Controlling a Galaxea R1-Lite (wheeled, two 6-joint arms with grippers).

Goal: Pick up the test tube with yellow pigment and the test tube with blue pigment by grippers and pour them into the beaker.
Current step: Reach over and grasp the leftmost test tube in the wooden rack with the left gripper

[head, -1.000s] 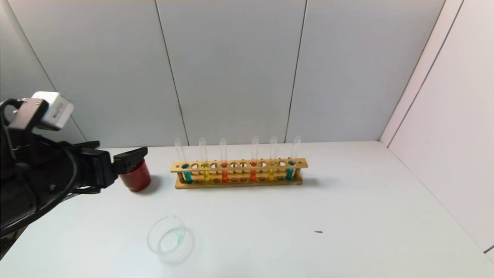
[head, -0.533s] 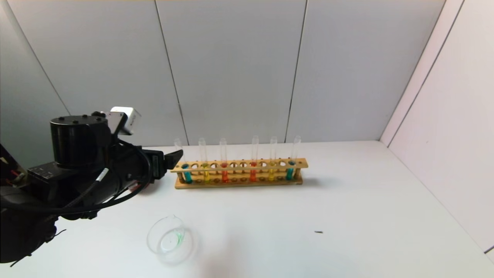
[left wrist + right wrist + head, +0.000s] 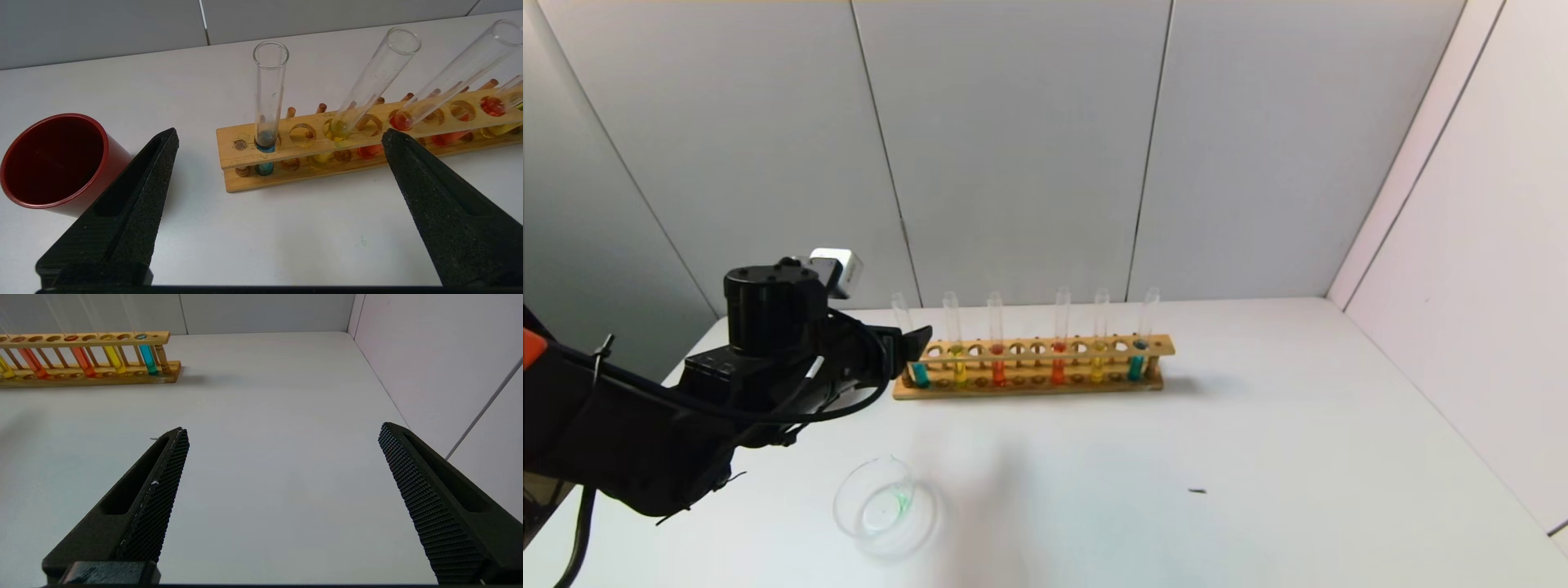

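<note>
The blue tube has its lower end enclosed by the wooden rack [image 3: 1029, 347], so my left gripper should next grab the tube by its bare glass upper part [image 3: 902, 312].
A wooden rack [image 3: 1029, 347] at the table's back holds several tubes. The test tube with blue pigment [image 3: 920, 373] stands at the rack's left end, and the test tube with yellow pigment [image 3: 960, 373] is right of it. Both show in the left wrist view, blue [image 3: 267, 102] and yellow [image 3: 369, 87]. My left gripper [image 3: 913, 347] is open and empty just left of and before the rack's left end; its jaws [image 3: 281, 134] frame the blue tube from a short way off. The beaker [image 3: 882, 506] sits front left with a green trace inside. My right gripper [image 3: 282, 428] is open over bare table.
Two orange-red tubes [image 3: 998, 371], an amber-yellow tube [image 3: 1097, 369] and a teal tube [image 3: 1135, 367] also stand in the rack. A dark-red cup [image 3: 53, 163] stands left of the rack, hidden behind my left arm in the head view. A small dark speck [image 3: 1196, 491] lies front right.
My left arm has swung right and forward from the table's left edge to the rack's left end, and now covers the red cup in the head view. The jaws stayed open.
</note>
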